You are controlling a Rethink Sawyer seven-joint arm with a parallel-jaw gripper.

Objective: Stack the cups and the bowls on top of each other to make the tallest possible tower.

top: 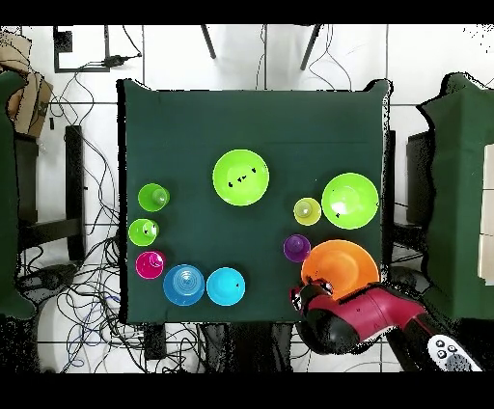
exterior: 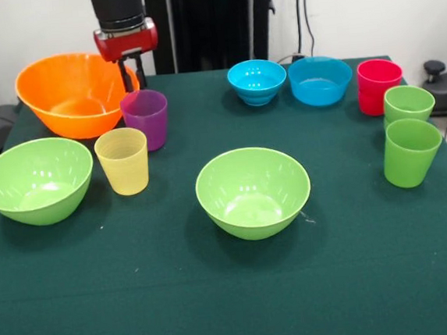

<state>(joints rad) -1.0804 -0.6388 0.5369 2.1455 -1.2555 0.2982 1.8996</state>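
Note:
The gripper grabs the rim of the large orange bowl (exterior: 68, 95) next, to stack it onto the lime green bowl.
My gripper (exterior: 132, 75) hangs nearly closed and empty at the right rim of the large orange bowl (exterior: 68, 95), just behind the purple cup (exterior: 145, 118). In front of that cup stands the ribbed yellow cup (exterior: 123, 161). One lime green bowl (exterior: 37, 181) sits at the left, another (exterior: 253, 192) in the middle. Two blue bowls (exterior: 257, 81) (exterior: 320, 81) stand at the back. The red cup (exterior: 379, 85) and two light green cups (exterior: 408, 106) (exterior: 410, 151) are at the right. Every piece stands alone, so no tower is in view. From overhead, the gripper (top: 305, 291) is beside the orange bowl (top: 340, 265).
A dark green cloth covers the table (exterior: 219, 293), whose front half carries only the middle bowl. Cables (top: 87, 280) lie on the floor around the table. Black equipment (exterior: 443, 78) stands off the right edge.

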